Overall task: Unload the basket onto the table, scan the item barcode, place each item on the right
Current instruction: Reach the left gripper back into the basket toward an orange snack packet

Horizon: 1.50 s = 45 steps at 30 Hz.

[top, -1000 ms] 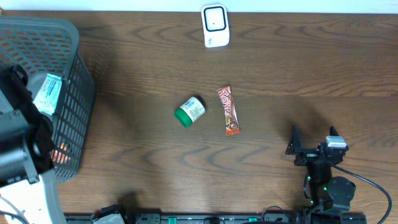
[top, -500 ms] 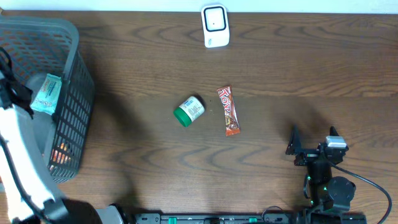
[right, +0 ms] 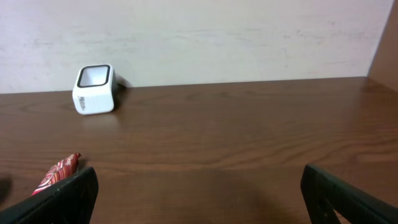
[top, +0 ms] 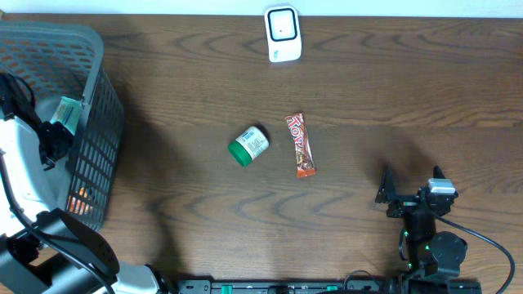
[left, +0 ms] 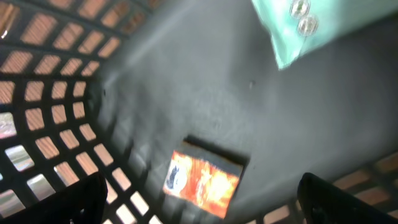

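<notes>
The orange snack packet (left: 204, 177) should be grabbed next by its opposite side edges with the robot's left gripper. Its broad sides then stay uncovered to scan the barcode.
The white barcode scanner (top: 283, 34) stands at the table's far edge and also shows as the scanner (right: 94, 89) in the right wrist view. My left gripper (left: 208, 208) is open inside the grey basket (top: 94, 49), above an orange packet (left: 204, 177) on its floor. A teal pack (left: 317, 25) lies farther in; from overhead the teal pack (top: 65, 114) sits beside my left arm. A green-capped bottle (top: 249, 145) and a red candy bar (top: 300, 145) lie mid-table. My right gripper (top: 413, 196) rests open near the front right edge, empty.
The basket's lattice walls (left: 37, 112) surround the left gripper closely. The candy bar (right: 57, 173) shows just past my right gripper's left finger (right: 56, 202). A pale wall (right: 217, 31) rises behind the scanner.
My left arm has swung over the basket and its gripper now points down inside it. The right arm and the items on the table have not moved.
</notes>
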Tool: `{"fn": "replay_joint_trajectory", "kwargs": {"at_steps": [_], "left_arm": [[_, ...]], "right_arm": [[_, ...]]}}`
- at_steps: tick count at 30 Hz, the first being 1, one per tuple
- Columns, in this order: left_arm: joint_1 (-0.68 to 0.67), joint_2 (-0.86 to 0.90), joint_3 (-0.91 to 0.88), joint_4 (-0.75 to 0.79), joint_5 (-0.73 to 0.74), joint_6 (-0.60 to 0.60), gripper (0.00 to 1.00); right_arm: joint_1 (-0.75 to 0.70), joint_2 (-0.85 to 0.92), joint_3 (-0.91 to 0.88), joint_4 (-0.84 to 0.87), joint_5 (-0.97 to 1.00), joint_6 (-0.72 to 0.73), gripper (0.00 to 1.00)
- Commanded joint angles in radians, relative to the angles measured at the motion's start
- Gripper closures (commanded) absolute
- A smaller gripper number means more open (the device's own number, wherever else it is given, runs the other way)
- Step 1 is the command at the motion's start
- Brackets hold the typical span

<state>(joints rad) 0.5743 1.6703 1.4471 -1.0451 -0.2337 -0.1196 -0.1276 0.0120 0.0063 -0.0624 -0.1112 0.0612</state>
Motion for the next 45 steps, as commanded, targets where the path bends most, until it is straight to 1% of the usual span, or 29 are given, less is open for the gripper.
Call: {"fn": "replay_joint_trajectory", "kwargs": {"at_steps": [1, 4, 9, 15, 19, 35, 45], "left_arm": [[0.010, 0.032, -0.027, -0.027, 0.013, 0.085, 0.02], [0.021, 0.058, -0.037, -0.055, 0.013, 0.120, 0.02], [0.041, 0.105, -0.038, -0.108, 0.018, 0.114, 0.02], [0.074, 0.156, -0.039, -0.134, 0.100, 0.112, 0.02], [0.082, 0.182, -0.039, -0.148, 0.103, 0.112, 0.02], [0.082, 0.291, -0.040, -0.099, 0.111, 0.113, 0.02], [0.083, 0.350, -0.075, -0.065, 0.111, 0.127, 0.02]], "right_arm": [[0.011, -0.005, -0.001, -0.003, 0.001, 0.013, 0.01], [0.011, -0.005, -0.001, -0.003, 0.001, 0.013, 0.01], [0.011, -0.005, -0.001, -0.003, 0.001, 0.013, 0.01], [0.011, -0.005, -0.001, -0.003, 0.002, 0.013, 0.01], [0.011, -0.005, -0.001, -0.003, 0.001, 0.013, 0.01], [0.011, -0.005, -0.001, -0.003, 0.001, 0.013, 0.01], [0.011, -0.005, -0.001, -0.003, 0.002, 0.013, 0.01]]}}
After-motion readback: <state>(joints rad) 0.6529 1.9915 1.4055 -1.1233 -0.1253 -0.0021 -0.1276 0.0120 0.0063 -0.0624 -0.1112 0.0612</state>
